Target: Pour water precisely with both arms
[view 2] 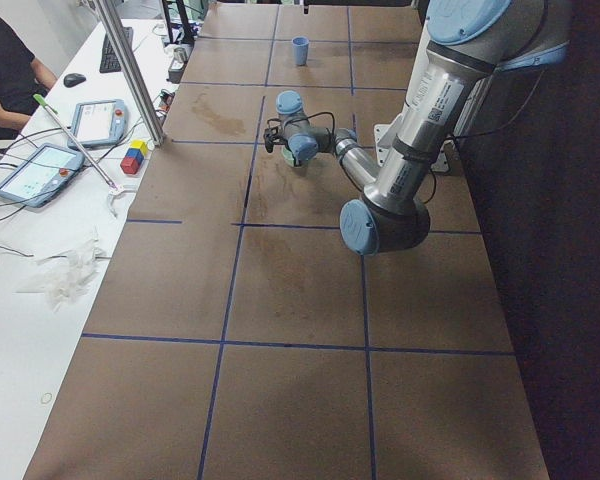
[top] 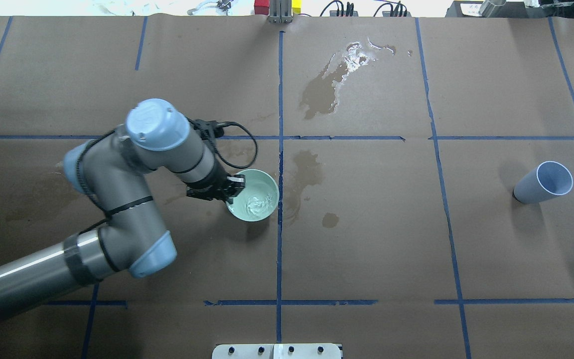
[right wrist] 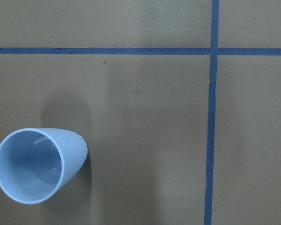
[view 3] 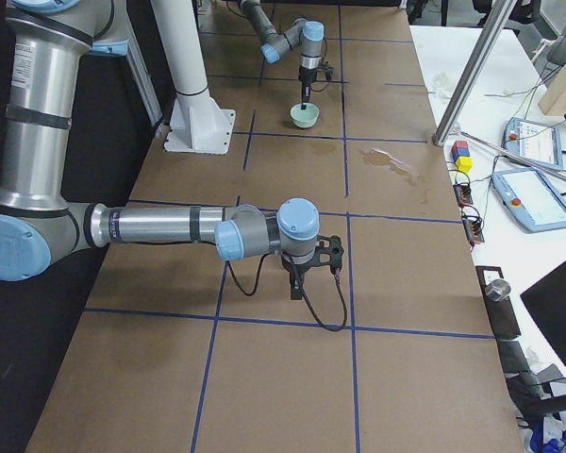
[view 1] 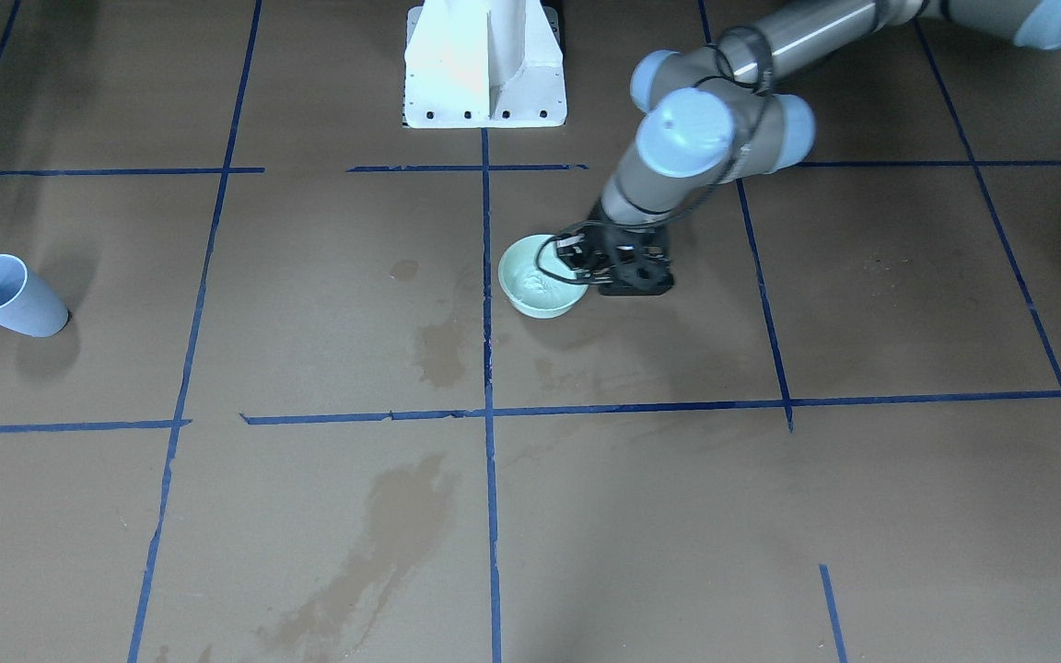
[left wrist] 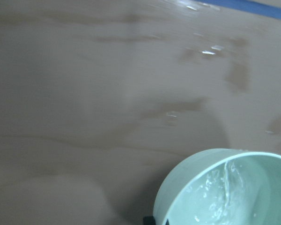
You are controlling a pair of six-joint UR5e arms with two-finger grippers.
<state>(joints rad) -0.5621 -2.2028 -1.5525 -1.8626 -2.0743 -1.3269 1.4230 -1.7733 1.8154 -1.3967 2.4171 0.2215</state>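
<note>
I need to move the bowl onto the line with my left gripper before I open it. The mint bowl's base point(view 1: 541, 309) is to the right of the middle blue line point(view 1: 487, 282) in the front view.
A mint green bowl point(top: 257, 199) is near the table's middle line, and water point(left wrist: 225, 187) ripples inside it. My left gripper point(top: 236, 185) is shut on the bowl's rim on the left side. I cannot tell if the bowl rests on the table or hangs just above it. The bowl and the left gripper point(view 1: 577, 262) also show in the front-facing view. A pale blue cup point(top: 541, 183) stands upright far to my right and looks empty in the right wrist view point(right wrist: 37, 171). My right gripper point(view 3: 295, 288) shows only in the exterior right view, pointing down. I cannot tell if it is open or shut.
Wet patches darken the brown paper at the far middle point(top: 324, 87) and beside the mint bowl point(top: 307, 169). The white pedestal point(view 1: 484, 69) stands at my base. A metal post point(view 2: 130, 70), tablets and a seated person are past the table's far edge.
</note>
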